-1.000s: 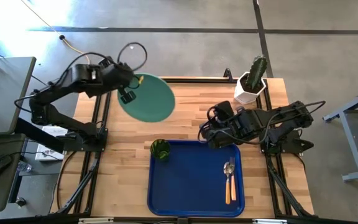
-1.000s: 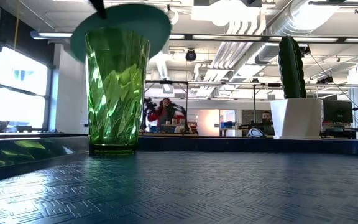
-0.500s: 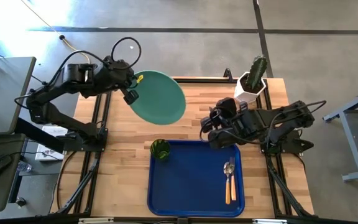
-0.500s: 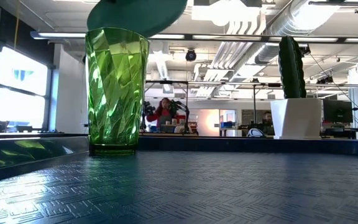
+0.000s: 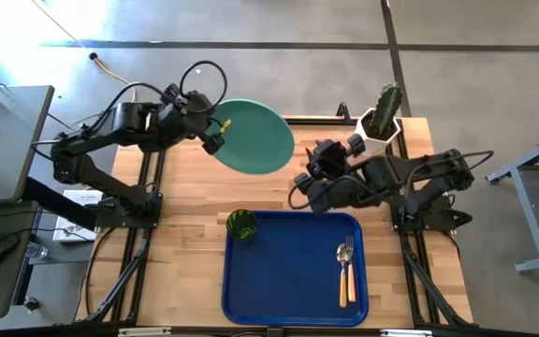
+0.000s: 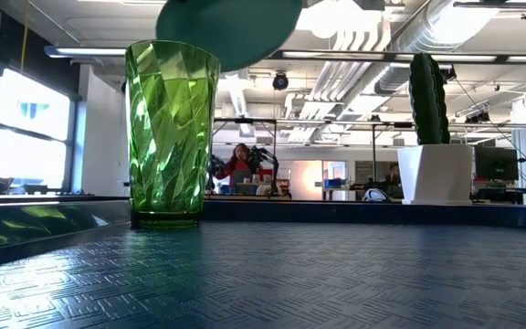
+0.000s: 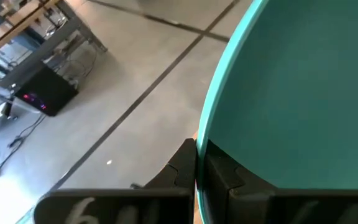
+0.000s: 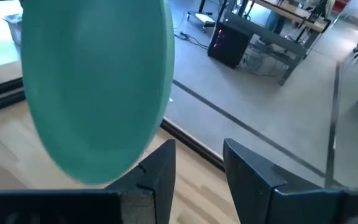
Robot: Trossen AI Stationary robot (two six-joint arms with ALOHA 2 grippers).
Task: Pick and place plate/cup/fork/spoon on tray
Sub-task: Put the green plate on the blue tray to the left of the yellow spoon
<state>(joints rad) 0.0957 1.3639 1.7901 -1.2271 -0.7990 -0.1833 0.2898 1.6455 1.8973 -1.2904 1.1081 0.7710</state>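
Note:
The robot's right gripper will next pick up the mint-green plate by its free rim (image 5: 291,143), so that it can set the plate on the dark-blue tray (image 5: 288,281).
The mint-green plate (image 5: 254,138) hangs in the air over the table's far middle, and my left gripper (image 5: 216,142) is shut on its left rim. It also shows in the low view (image 6: 231,29) and the right wrist view (image 8: 95,87). My right gripper (image 5: 298,186) is open and empty just right of the plate, and its fingers (image 8: 157,171) point toward it. The green cup (image 5: 241,225) stands upright on its base in the far left corner of the dark-blue tray (image 5: 288,281). The fork and the spoon (image 5: 346,270) lie side by side on the tray's right part. My left gripper pinches the plate's rim (image 7: 199,149) between its two fingers (image 7: 180,169), one on each face. The fingers come from the table's left, roughly level. The plate is lifted clear of the table and tilted, stretching away from the fingers toward the right.
A white pot with a cactus (image 5: 379,126) stands at the table's far right corner, close behind my right arm. Bare wood (image 5: 190,197) lies between the tray and the table's far and left edges.
My left gripper has carried the plate toward the table's right edge, clear of the table all the while. My right gripper has moved toward the far edge and turned toward the plate.

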